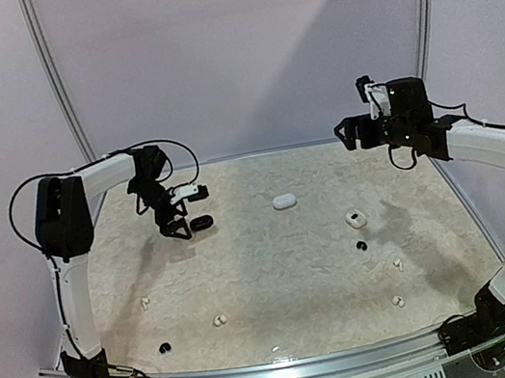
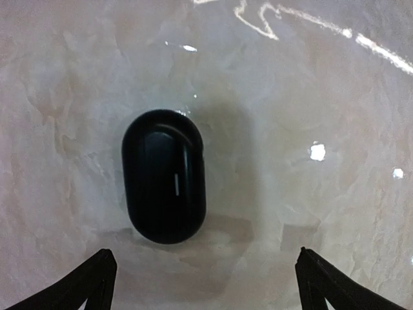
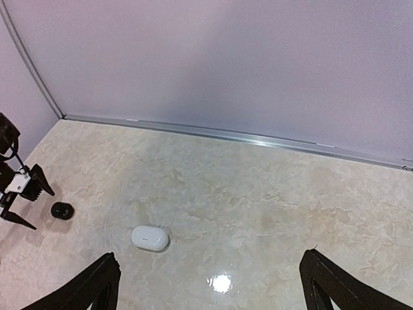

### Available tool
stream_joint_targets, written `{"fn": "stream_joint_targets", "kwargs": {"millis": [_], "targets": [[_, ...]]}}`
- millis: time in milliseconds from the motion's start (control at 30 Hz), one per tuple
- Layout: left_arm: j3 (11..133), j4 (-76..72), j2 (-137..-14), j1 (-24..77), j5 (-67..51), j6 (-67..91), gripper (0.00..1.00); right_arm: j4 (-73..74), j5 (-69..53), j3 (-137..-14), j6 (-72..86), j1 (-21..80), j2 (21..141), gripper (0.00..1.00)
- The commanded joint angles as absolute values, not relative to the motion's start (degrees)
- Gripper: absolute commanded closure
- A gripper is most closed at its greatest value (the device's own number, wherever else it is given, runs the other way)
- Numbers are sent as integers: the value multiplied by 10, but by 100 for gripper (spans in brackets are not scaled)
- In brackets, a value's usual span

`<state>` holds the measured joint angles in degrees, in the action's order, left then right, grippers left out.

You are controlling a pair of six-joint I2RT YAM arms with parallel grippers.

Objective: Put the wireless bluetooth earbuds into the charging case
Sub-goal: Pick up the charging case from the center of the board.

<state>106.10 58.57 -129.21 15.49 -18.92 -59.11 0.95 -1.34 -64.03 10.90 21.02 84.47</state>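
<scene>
The black charging case should next be picked up by my left gripper across its near end. The case's far end then stays free for my right gripper.
A closed black charging case lies at the back left of the table, and it shows left of centre in the left wrist view. My left gripper hovers just beside it, open and empty. A closed white case lies mid-back and also shows in the right wrist view. An open white case lies right of centre. White earbuds lie at the left, front middle and right. Black earbuds lie at the front left and near the open case. My right gripper is raised at the back right, open and empty.
A metal rim and grey walls bound the table at the back. The marble-patterned tabletop carries only the cases and scattered buds. The black case and my left gripper show at the left of the right wrist view.
</scene>
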Motion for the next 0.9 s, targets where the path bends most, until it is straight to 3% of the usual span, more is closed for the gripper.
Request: {"fn": "stream_joint_targets", "kwargs": {"millis": [0,300,467,667,867], "targets": [[1087,597,-1334,178,-133,-606,1,70,-3,-671,83,250,877,1],[1141,586,-1386,197,-101,-571,8,94,31,-696,73,300,912,1],[1145,592,-1391,201,-104,-572,29,96,41,-704,77,301,917,1],[1151,574,-1385,201,-128,-560,63,90,39,-714,84,302,925,1],[1146,534,-1352,202,-139,-537,78,121,42,-764,103,310,956,1]]}}
